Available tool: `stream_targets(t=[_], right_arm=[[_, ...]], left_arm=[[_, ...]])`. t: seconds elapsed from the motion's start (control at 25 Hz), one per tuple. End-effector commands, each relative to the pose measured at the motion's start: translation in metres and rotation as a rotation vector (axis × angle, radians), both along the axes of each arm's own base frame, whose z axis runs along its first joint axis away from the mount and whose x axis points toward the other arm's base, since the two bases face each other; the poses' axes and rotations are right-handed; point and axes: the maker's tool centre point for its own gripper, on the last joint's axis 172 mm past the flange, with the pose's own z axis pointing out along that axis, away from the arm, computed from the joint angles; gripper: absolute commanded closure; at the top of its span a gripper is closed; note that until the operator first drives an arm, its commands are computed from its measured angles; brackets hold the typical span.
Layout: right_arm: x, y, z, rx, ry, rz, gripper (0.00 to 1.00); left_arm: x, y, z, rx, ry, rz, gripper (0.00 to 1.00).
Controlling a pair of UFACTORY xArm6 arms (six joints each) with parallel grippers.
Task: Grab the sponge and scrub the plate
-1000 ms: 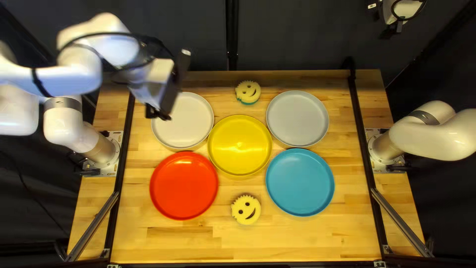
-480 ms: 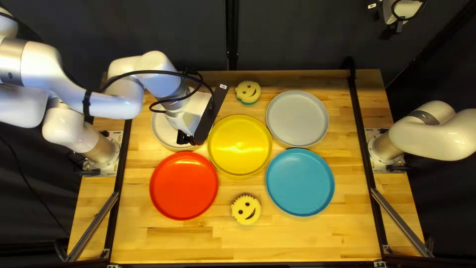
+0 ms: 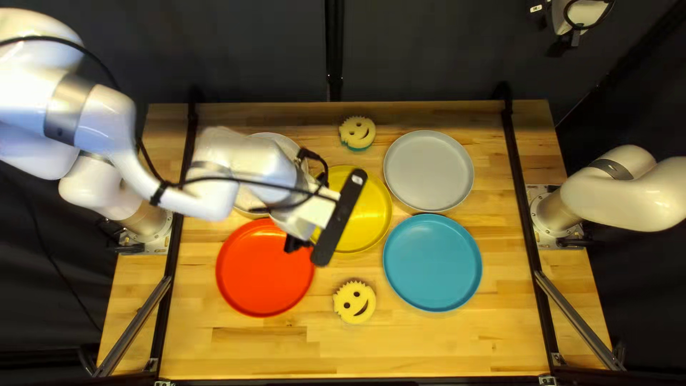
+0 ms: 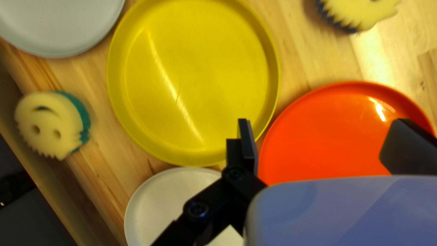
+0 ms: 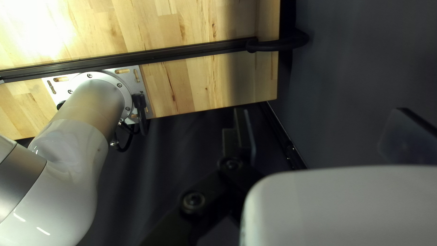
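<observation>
The sponge's blue backing has to stay free to scrub the plate, so the left gripper needs to grip the sponge next by its edge (image 3: 337,309) beside an eye.
My left gripper (image 3: 296,244) hangs above the red plate (image 3: 259,275) in the top left view. In the left wrist view the left gripper (image 4: 325,142) is open, its fingers apart over the red plate (image 4: 318,136) with nothing held. A smiling yellow sponge (image 3: 354,302) lies below the yellow plate (image 3: 368,214); the left wrist view shows its dark-backed edge (image 4: 359,11). Another smiling sponge (image 3: 357,133), teal underneath, rests near the table's far edge. At the top right, my right gripper (image 3: 563,44) is raised beyond the table. In its wrist view the right gripper (image 5: 325,136) stands open and empty.
A grey plate (image 3: 429,170) and a blue plate (image 3: 432,262) lie right of the yellow one. My left forearm partly covers a white plate (image 3: 275,139). Black rails (image 3: 525,193) run along both table sides; my right arm's base (image 3: 561,214) stands beyond the right one.
My left arm has swung from over the white plate toward the near side and the right, bringing its gripper above the red plate. The right arm, sponges and plates have stayed put.
</observation>
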Motion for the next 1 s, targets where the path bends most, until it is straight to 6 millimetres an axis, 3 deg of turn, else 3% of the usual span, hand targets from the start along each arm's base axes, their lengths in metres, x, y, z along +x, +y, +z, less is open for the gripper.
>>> stream_targets(t=[0.04,0.44,0.72,1.0], right_arm=[[0.0,0.0,0.0,0.0,0.0,0.0,0.0],[0.0,0.0,0.0,0.0,0.0,0.0,0.0],[0.0,0.0,0.0,0.0,0.0,0.0,0.0],[0.0,0.0,0.0,0.0,0.0,0.0,0.0]], left_arm=[[0.01,-0.025,-0.025,0.034,-0.007,-0.019,0.0],[0.01,-0.025,-0.025,0.034,-0.007,-0.019,0.0],[0.03,-0.067,-0.037,0.049,-0.009,-0.039,0.0],[0.03,-0.109,-0.05,0.056,-0.003,-0.077,0.0]])
